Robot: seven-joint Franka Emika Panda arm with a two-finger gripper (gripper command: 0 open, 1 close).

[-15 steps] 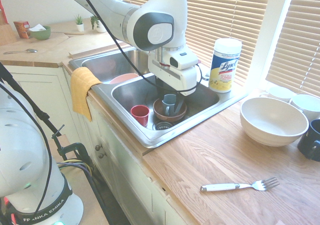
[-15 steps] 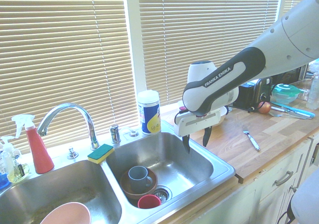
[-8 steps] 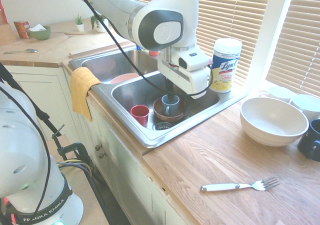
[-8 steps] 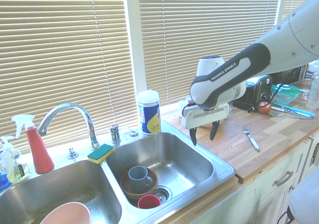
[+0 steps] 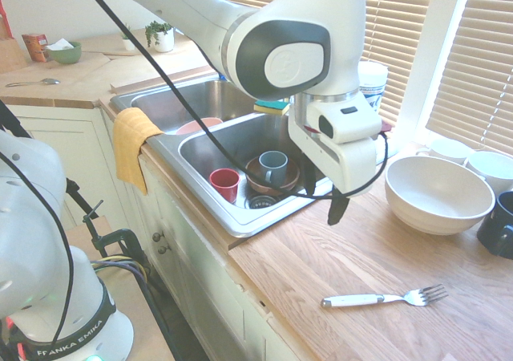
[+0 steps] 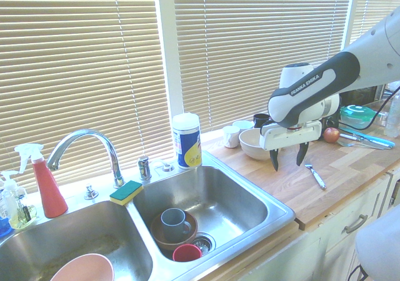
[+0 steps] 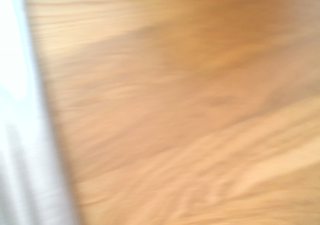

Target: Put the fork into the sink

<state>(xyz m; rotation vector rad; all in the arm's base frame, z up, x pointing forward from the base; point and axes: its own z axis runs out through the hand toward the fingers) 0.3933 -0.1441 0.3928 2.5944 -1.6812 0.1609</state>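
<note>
The fork's pointed teeth lie on the counter, so my gripper should grab the fork's white handle [image 6: 319, 180] next.
The fork [image 5: 383, 298] [image 6: 315, 175], white-handled with silver tines, lies flat on the wooden counter [image 5: 385, 249] right of the sink. The stainless double-basin sink [image 5: 240, 221] [image 6: 275, 209] holds cups and a brown bowl in its right basin. My gripper [image 5: 322, 198] [image 6: 288, 158] hangs open and empty above the counter just past the sink's right rim, between the sink and the fork. Blurred wood grain and a pale strip of sink rim [image 7: 20, 135] fill the wrist view.
A large white bowl [image 5: 438, 192] and mugs [image 5: 501, 225] stand behind the fork. A Lysol canister [image 6: 186, 141] sits on the sink's back rim by the arched tap [image 6: 84, 145]. A yellow cloth [image 5: 132, 144] hangs over the front edge.
My gripper has swung out from above the right basin, across the sink's rim, to above the wooden counter, closer to the fork. The fork has not moved.
</note>
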